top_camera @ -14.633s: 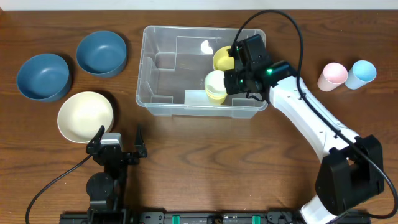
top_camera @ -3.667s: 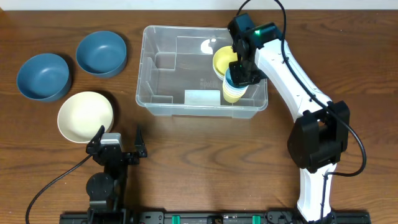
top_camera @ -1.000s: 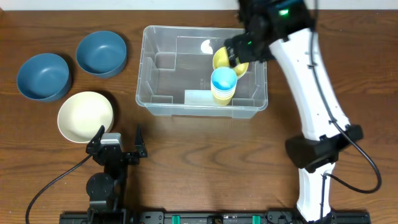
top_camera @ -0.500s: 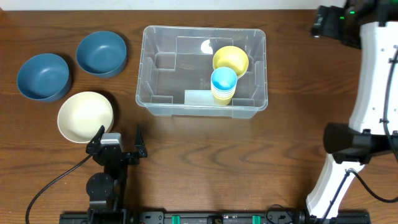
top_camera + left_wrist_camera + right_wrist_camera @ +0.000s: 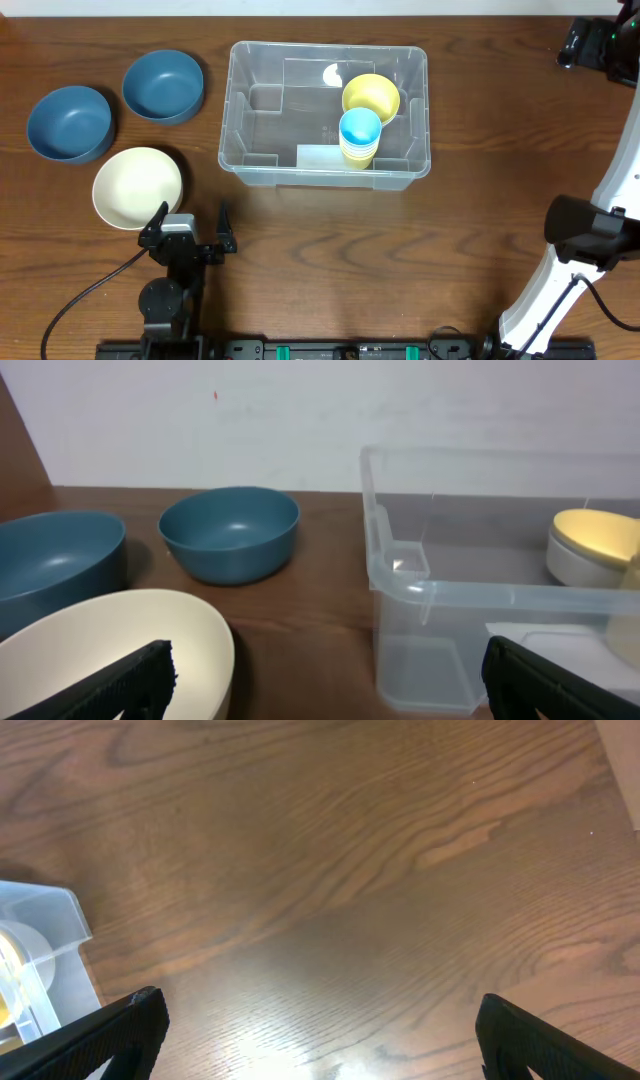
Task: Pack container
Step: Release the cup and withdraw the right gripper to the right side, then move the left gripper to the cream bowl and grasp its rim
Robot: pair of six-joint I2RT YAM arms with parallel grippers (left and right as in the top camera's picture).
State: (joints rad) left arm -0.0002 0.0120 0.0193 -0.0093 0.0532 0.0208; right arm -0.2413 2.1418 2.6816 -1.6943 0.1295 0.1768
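Observation:
My left gripper grabs the cream bowl's rim on the side nearest the container [image 5: 228, 112] next, to pack the bowl upright inside.
The clear plastic container [image 5: 228, 112] stands at the middle back of the table. Inside it, at the right end, are a yellow bowl [image 5: 371, 96] and a stack of cups with a blue cup [image 5: 360, 129] on top. My right gripper [image 5: 580, 42] is far off at the back right corner. The right wrist view shows it open and empty [image 5: 320, 1040] over bare wood, with a container corner [image 5: 40, 945] at the left. My left gripper [image 5: 190, 228] is parked near the front left, open and empty [image 5: 320, 680]. It faces the container [image 5: 400, 575].
Two blue bowls [image 5: 163, 85] [image 5: 69, 122] and a cream bowl [image 5: 137, 187] sit left of the container. The cream bowl [image 5: 110, 650] lies just ahead of my left fingers. The right arm's base [image 5: 585, 230] stands at the right.
My right arm has swung away from over the container to the back right corner. The blue-topped cup stack stays in the container. The left arm has not moved.

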